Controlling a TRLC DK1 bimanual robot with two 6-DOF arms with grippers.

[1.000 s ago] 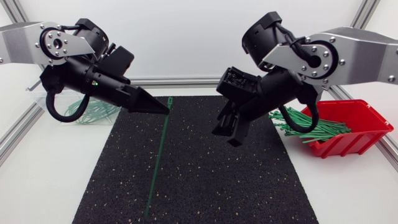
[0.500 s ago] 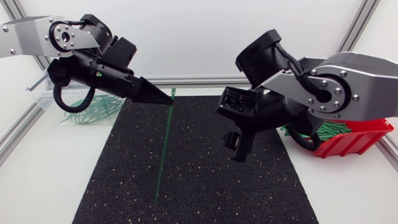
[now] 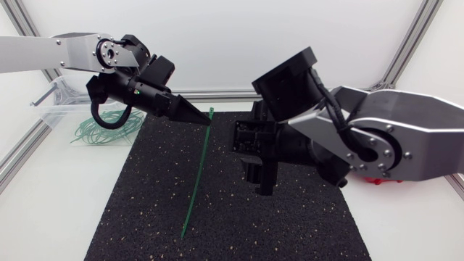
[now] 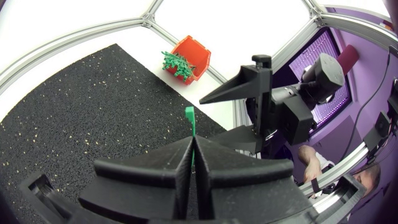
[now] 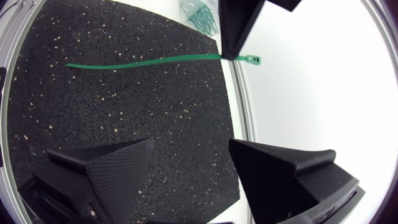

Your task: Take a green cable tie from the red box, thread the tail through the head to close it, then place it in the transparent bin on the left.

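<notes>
My right gripper grabs the green cable tie by its thin tail tip [image 3: 184, 233] next, to thread it through the tie's head [image 3: 211, 110].
My left gripper [image 3: 206, 120] is shut on a green cable tie [image 3: 194, 181] just below its head, above the mat's far edge. The tail hangs down, its tip at or just above the mat. In the left wrist view the tie's head [image 4: 189, 115] sticks out past the closed fingertips of the left gripper [image 4: 194, 149]. My right gripper [image 3: 259, 174] hovers open to the right of the tie, apart from it. From the right wrist, the tie [image 5: 143, 62] lies ahead of the open right gripper [image 5: 193, 162]. The red box [image 4: 189, 55] holds several ties. The transparent bin [image 3: 54, 112] stands at the far left.
A black speckled mat [image 3: 232, 217] covers the middle of the table. Metal frame rails [image 3: 18, 156] run along the table's sides and back. The right arm's bulk hides most of the red box [image 3: 373, 178] in the head view. Closed ties lie in the bin.
The left gripper has carried the tie right and toward the middle, tilting it. The right arm has swung left toward the tie and its fingers have spread wider.
</notes>
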